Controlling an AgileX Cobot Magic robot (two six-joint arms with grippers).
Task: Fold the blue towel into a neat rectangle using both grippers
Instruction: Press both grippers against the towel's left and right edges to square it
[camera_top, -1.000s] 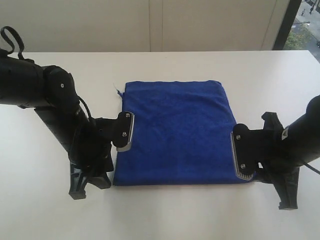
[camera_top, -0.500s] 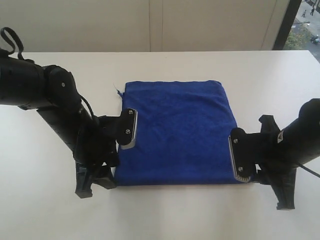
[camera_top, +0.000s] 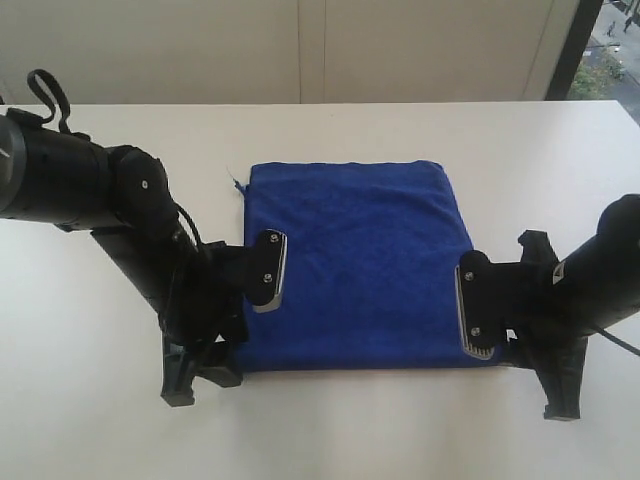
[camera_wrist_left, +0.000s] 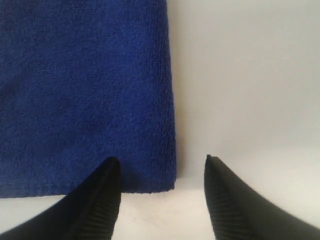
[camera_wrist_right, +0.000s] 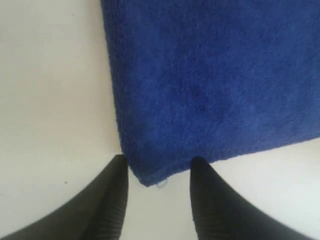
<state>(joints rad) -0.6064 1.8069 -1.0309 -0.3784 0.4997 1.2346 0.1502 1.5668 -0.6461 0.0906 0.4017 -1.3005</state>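
Observation:
The left gripper should next grab the blue towel by its opposite end's corner (camera_top: 249, 362), to fold the towel onto its end with the loose thread (camera_top: 262, 182).
The blue towel (camera_top: 360, 260) lies flat on the white table as a folded, nearly square rectangle. My left gripper (camera_top: 228, 335) hangs over its near left corner. In the left wrist view the left gripper (camera_wrist_left: 161, 165) is open, and that corner of the towel (camera_wrist_left: 85, 90) lies between the two fingertips, nearer one finger (camera_wrist_left: 107, 185). My right gripper (camera_top: 515, 360) is at the near right corner. In the right wrist view the right gripper (camera_wrist_right: 159, 162) is open and straddles the towel (camera_wrist_right: 210, 85) corner. A small white tag (camera_wrist_right: 161, 184) peeks out under it.
The white table (camera_top: 330, 430) runs back to a pale wall, and its far edge (camera_top: 320, 103) is behind the towel. A window (camera_top: 605, 40) shows at the top right. A black cable loop (camera_top: 48, 90) rises from the left arm.
The left gripper has shifted inward over the towel's near left corner, and its jaws have stayed about as open as before. The right gripper has shifted slightly inward at the near right corner.

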